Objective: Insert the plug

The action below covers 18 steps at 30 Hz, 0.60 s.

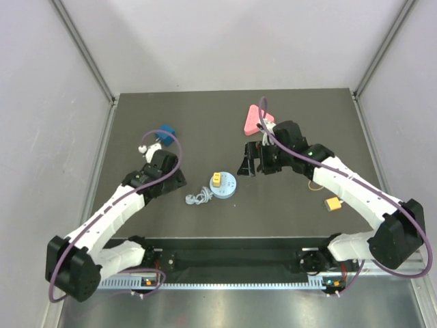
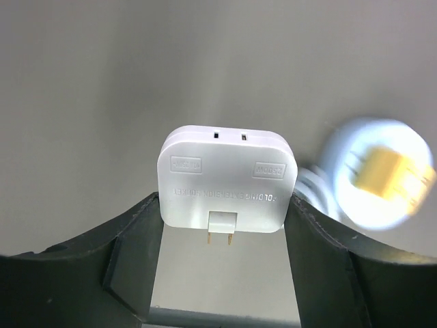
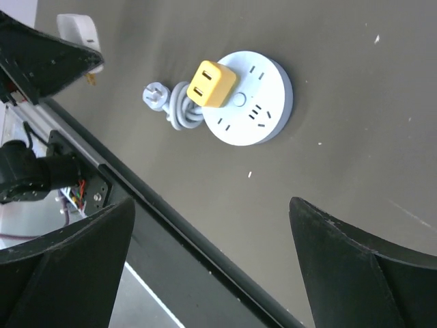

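Observation:
I will reach the white adapter plug (image 3: 78, 30) with my right gripper and grab it by its broad sides, away from the prongs. The plug's prongs will then be free to insert.
My left gripper (image 2: 222, 229) is shut on a white folding adapter plug (image 2: 222, 179), pinched by its two sides, with its two metal prongs pointing back toward the wrist. It hovers left of the round pale-blue socket hub (image 1: 224, 186), which has a yellow plug (image 1: 216, 180) seated in it. The hub shows blurred in the left wrist view (image 2: 355, 198) and sharp in the right wrist view (image 3: 259, 109). My right gripper (image 1: 258, 164) is open and empty, above the table just right of the hub. The held adapter also shows in the right wrist view (image 3: 78, 31).
The hub's grey coiled cord and plug (image 1: 196, 199) lie to its left. A pink triangular piece (image 1: 254, 119) and a blue block (image 1: 166, 134) sit at the back. A loose yellow plug (image 1: 333, 204) lies at the right. The table's black front rail (image 3: 171, 225) runs below.

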### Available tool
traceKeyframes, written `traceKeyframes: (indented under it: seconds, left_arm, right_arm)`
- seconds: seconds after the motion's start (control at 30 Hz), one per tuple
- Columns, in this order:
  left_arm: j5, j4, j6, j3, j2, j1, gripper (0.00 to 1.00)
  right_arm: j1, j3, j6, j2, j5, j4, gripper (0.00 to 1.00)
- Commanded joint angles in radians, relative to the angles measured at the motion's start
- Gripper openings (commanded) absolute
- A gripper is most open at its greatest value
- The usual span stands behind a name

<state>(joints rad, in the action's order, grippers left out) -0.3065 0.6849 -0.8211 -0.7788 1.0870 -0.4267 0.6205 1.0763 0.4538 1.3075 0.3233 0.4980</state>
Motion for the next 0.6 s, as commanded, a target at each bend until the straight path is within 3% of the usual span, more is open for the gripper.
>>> traceKeyframes:
  seconds: [0.0, 0.23, 0.4, 0.57]
  left_arm:
    - [0.084, -0.108, 0.223, -0.028, -0.064, -0.084, 0.00]
    - [0.138, -0.271, 0.397, -0.008, -0.108, -0.319, 0.00]
    - [0.250, -0.326, 0.488, -0.023, -0.075, -0.432, 0.00]
    - [0.241, -0.372, 0.551, -0.023, -0.085, -0.549, 0.00]
  right_arm:
    - [-0.022, 0.131, -0.127, -0.027, 0.094, 0.091, 0.93]
    - [-0.022, 0.224, -0.147, -0.007, 0.193, 0.166, 0.80]
    - [-0.021, 0.194, -0.121, 0.032, 0.384, 0.151, 0.68]
    - [0.005, 0.157, -0.092, 0.053, 0.425, 0.157, 0.62]
